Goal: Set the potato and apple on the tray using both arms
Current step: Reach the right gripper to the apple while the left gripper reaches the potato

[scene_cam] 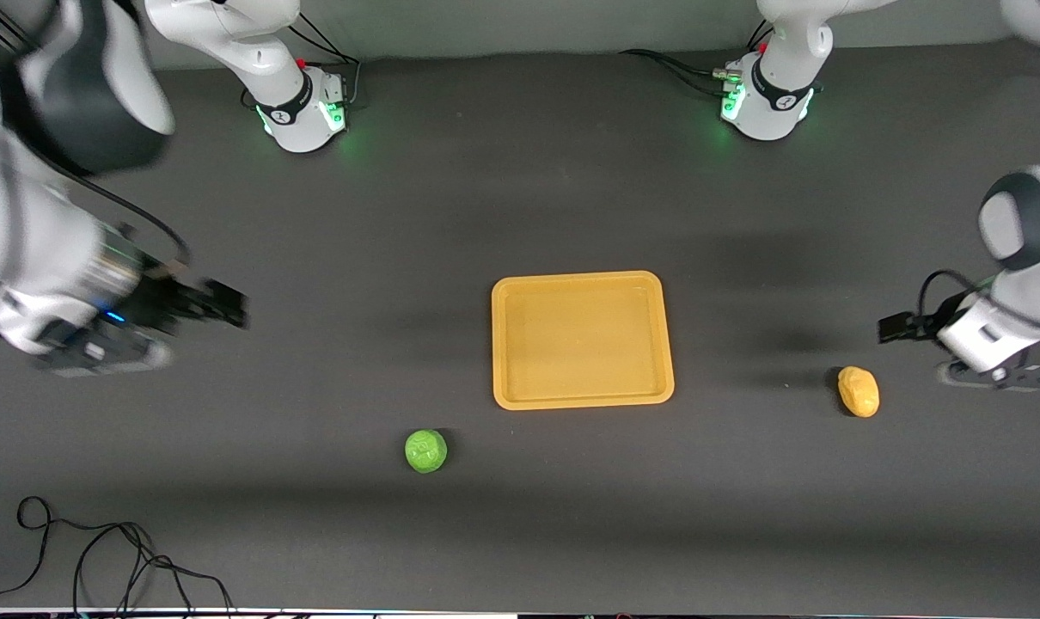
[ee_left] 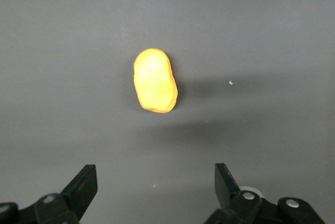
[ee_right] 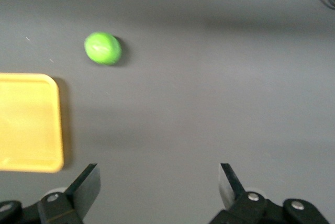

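The green apple has to go on the yellow-orange tray (scene_cam: 582,397). My right gripper needs to grip it around its round body (scene_cam: 425,450) next.
The yellow-orange tray (scene_cam: 582,397) lies empty at the middle of the table. The green apple (scene_cam: 426,450) sits on the table nearer to the front camera than the tray, toward the right arm's end. The yellow-orange potato (scene_cam: 858,391) lies on the table toward the left arm's end. My left gripper (scene_cam: 894,327) is open and empty, up over the table close to the potato (ee_left: 155,81). My right gripper (scene_cam: 228,307) is open and empty, up over the table well away from the apple (ee_right: 103,48); the tray's corner (ee_right: 55,124) shows in its wrist view.
A loose black cable (scene_cam: 107,559) lies by the table's edge nearest the front camera, at the right arm's end. The two arm bases (scene_cam: 305,107) (scene_cam: 765,99) stand along the edge farthest from the camera.
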`<state>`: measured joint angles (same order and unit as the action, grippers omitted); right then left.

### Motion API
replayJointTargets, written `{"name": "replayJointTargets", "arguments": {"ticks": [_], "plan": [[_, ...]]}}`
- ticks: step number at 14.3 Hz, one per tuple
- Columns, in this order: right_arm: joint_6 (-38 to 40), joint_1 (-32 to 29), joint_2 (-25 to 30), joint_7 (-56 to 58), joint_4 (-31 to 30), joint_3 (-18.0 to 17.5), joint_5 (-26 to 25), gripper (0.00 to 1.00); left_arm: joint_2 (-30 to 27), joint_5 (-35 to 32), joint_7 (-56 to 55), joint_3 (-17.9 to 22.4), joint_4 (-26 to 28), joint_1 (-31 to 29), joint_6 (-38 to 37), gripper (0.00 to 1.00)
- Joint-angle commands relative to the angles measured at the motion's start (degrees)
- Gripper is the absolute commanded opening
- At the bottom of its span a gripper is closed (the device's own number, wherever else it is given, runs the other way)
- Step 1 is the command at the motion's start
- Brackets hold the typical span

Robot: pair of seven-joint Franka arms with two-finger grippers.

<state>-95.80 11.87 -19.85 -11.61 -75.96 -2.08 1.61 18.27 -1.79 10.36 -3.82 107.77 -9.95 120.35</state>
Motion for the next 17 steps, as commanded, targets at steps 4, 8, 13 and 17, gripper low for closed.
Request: {"name": "replayJointTargets", "arguments": {"ticks": [4, 8, 13, 17], "plan": [[-3.3, 11.8, -15.0, -12.6, 16.5, 0.7, -1.4, 1.0, 11.3, 0.0, -1.3, -0.4, -0.4, -1.3, 13.7, 1.0], [-7.6, 14.1, -19.3, -15.4, 15.6, 0.8, -2.5, 1.0, 17.5, 0.0, -1.6, -0.4, -5.1, -1.0, 14.7, 0.87], [-23.5, 13.0, -28.6, -15.5, 12.4, 2.7, -3.1, 1.0, 13.8, 0.3, -5.5, -1.0, -10.0, -0.1, 2.5, 0.24], [-33.0, 12.9, -35.0, -15.5, 12.3, 3.7, -3.0, 1.0, 12.8, 1.5, -17.4, -7.1, -20.7, 3.3, -12.7, 0.1]]}}
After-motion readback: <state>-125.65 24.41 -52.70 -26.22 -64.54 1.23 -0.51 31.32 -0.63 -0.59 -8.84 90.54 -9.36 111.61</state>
